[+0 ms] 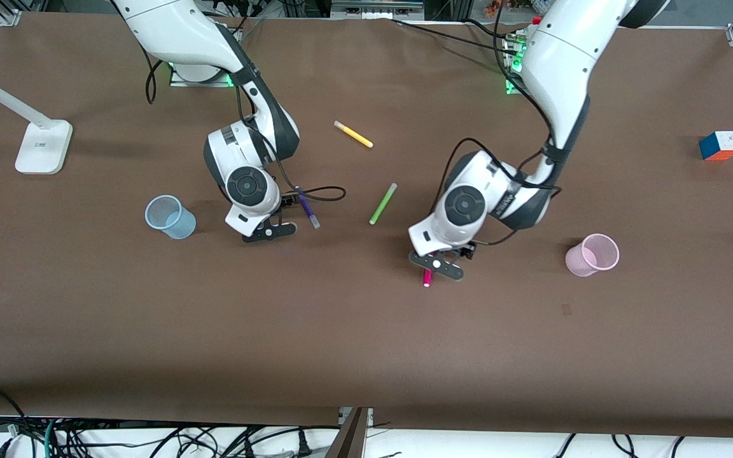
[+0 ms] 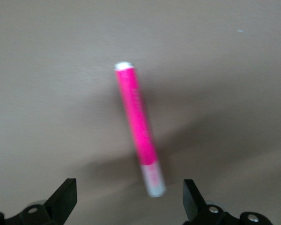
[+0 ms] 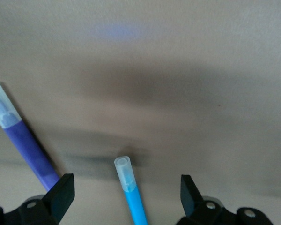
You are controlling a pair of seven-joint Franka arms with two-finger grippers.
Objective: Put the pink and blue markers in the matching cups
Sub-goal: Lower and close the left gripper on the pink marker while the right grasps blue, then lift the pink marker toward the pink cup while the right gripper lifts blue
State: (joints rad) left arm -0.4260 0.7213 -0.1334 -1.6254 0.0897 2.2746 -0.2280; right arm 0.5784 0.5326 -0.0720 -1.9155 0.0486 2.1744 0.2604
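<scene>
My right gripper grabs the blue marker by its body (image 3: 133,198) beside its cap next, to place the blue marker in the pale blue cup.
The pink marker (image 2: 138,126) lies flat on the brown table, its tip showing under my left gripper (image 1: 438,266) in the front view (image 1: 427,278). My left gripper (image 2: 129,199) is open and low over it, and the marker's pale cap end lies between the fingers without touching them. The blue marker (image 3: 131,192) lies between the open fingers of my right gripper (image 3: 126,197); in the front view it is hidden under that gripper (image 1: 269,229). The pale blue cup (image 1: 170,217) stands beside the right gripper. The pale pink cup (image 1: 591,255) stands toward the left arm's end.
A purple pen (image 1: 308,208) lies close beside the right gripper and shows in the right wrist view (image 3: 23,140). A green pen (image 1: 383,203) and a yellow pen (image 1: 353,134) lie mid-table. A colour cube (image 1: 720,145) and a white lamp base (image 1: 42,146) sit at the table's ends.
</scene>
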